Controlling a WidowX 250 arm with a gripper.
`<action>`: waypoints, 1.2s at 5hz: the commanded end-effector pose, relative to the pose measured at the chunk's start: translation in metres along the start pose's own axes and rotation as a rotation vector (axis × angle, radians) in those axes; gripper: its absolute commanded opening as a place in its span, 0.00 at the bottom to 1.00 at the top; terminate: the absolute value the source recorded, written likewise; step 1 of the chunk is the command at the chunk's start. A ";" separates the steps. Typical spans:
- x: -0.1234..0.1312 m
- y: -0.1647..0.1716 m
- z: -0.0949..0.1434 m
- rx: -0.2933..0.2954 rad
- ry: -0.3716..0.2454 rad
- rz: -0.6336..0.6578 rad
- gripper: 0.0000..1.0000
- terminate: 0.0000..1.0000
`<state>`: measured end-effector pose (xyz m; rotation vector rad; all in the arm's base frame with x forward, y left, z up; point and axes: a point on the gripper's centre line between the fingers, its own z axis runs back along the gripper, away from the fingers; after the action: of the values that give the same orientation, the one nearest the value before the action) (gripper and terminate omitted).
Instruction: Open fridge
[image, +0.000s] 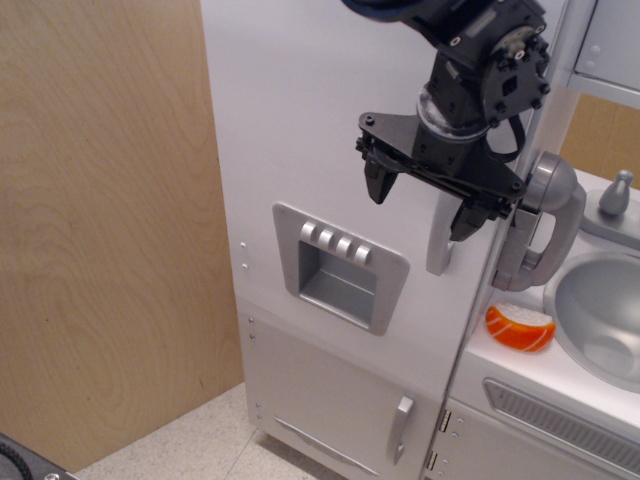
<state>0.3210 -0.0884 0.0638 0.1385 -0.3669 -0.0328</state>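
Observation:
I need to grab the large upper door's (310, 130) long grey handle by its upper part (445, 212) with my gripper next. Then the fridge can be opened.
The tall white toy fridge (310, 120) fills the middle of the view, its large upper door shut. The door carries a grey recessed dispenser panel (340, 267) with several buttons and a long grey vertical handle (440, 245) near its right edge. My black gripper (421, 206) hangs in front of the upper door with its fingers spread wide apart and pointing down. The left finger (377, 184) is over the bare door and the right finger (467, 218) is just right of the handle, so the handle's upper part lies between them and is partly hidden. Nothing is held.
A smaller lower door with a short grey handle (400, 428) sits below. A grey toy phone (540, 235) hangs right of the fridge. An orange-and-white toy piece (520, 327) lies on the counter beside a grey sink (600, 320). A wooden panel (100, 230) stands left.

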 end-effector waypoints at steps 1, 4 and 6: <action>0.022 0.000 0.007 -0.034 -0.049 0.009 1.00 0.00; 0.025 0.012 0.008 -0.106 -0.052 0.016 0.00 0.00; 0.028 0.020 0.005 -0.054 -0.128 0.075 0.00 0.00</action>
<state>0.3402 -0.0755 0.0621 0.0737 -0.4347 0.0088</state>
